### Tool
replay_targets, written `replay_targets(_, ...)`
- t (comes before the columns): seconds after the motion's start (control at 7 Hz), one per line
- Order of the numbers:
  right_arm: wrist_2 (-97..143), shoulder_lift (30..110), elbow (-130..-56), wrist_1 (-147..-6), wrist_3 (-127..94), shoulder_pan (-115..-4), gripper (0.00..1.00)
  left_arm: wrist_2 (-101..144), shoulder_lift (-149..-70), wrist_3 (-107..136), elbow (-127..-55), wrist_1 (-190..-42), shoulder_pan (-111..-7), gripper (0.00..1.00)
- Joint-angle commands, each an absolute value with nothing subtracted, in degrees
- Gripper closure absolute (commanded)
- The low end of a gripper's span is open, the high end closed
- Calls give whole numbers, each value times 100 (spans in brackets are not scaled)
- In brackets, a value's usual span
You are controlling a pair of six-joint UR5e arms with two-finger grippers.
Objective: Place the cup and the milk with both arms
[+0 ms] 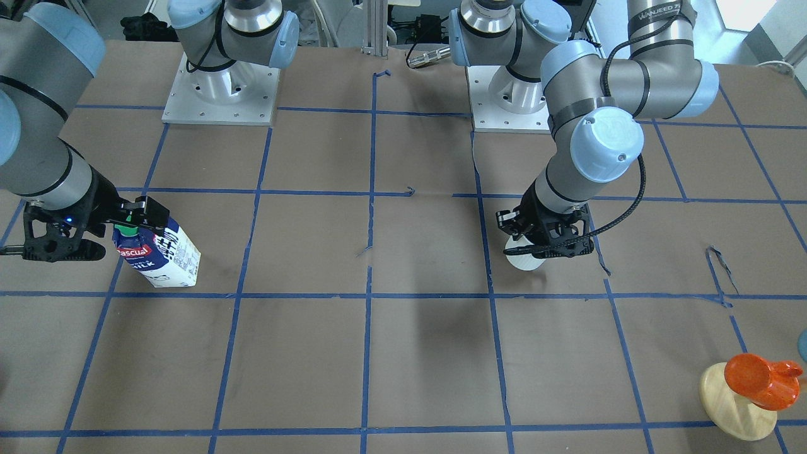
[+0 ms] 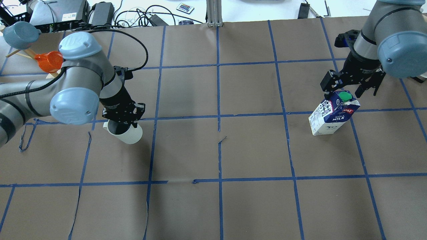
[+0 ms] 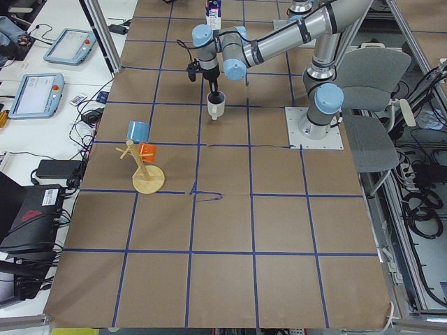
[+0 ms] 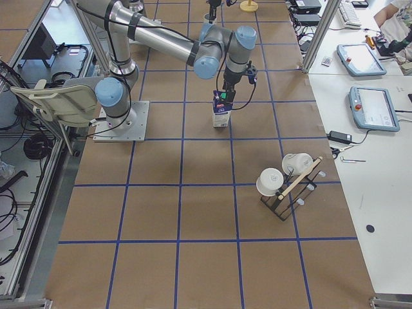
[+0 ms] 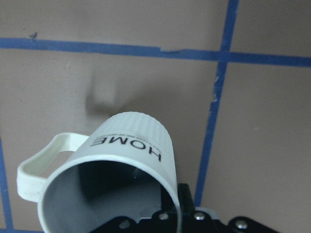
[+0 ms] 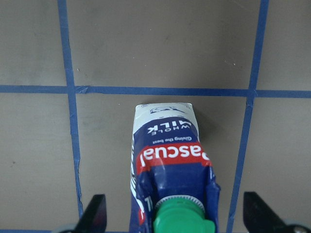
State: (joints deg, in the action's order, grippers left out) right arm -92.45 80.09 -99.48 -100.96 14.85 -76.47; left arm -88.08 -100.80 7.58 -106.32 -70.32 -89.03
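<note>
My right gripper is to grab the milk carton next, by its capped gable top (image 1: 136, 236), to place the milk with the cup (image 1: 523, 258).
The cup (image 5: 131, 145), a white ribbed mug with "HOME" on its side, hangs tilted in my left gripper (image 2: 121, 120). The gripper is shut on the cup's rim, one finger inside and one outside. The cup (image 2: 129, 135) is held a little above the table, left of the middle. The milk (image 2: 333, 113), a navy and white carton with a green cap, stands on the table at the right. My right gripper (image 6: 175, 216) is open just above it. Its fingers (image 6: 95, 216) stand wide apart on either side of the carton's top (image 6: 167, 155), not touching it.
A wooden stand (image 1: 737, 403) with an orange cup (image 1: 760, 378) is at the table's far left corner, and a blue cup (image 2: 18, 33) hangs on it too. A rack with white cups (image 4: 283, 183) stands at the right end. The arm bases (image 1: 220, 94) are at the robot's edge.
</note>
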Motion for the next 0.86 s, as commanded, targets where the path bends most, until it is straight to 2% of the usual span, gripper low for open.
replay_targets(0.0, -9264, 8007, -10002, -10055, 1424, -7638, 11, -8457, -10615, 2742, -9637, -7127, -10015, 100)
replay_targets(0.14, -9264, 8016, -10063, -10055, 1424, -7629, 18, -8290, -10800, 3899, -9372, -7328, -10472, 100)
replay_targets(0.29, -9264, 8016, -10063, -10046, 1424, -7629, 35, -8175, -10950, 4633, -9273, -7287, -10929, 100)
replay_targets(0.43, -9264, 8016, -10063, -9915, 1415, -7620, 41, -8209, -11099, 5154, -9299, -7199, -11325, 100)
replay_targets(0.71, -9264, 8024, -10002, -9888, 1337, -7629, 63, -8174, -11311, 5484, -9342, -7207, -11715, 100)
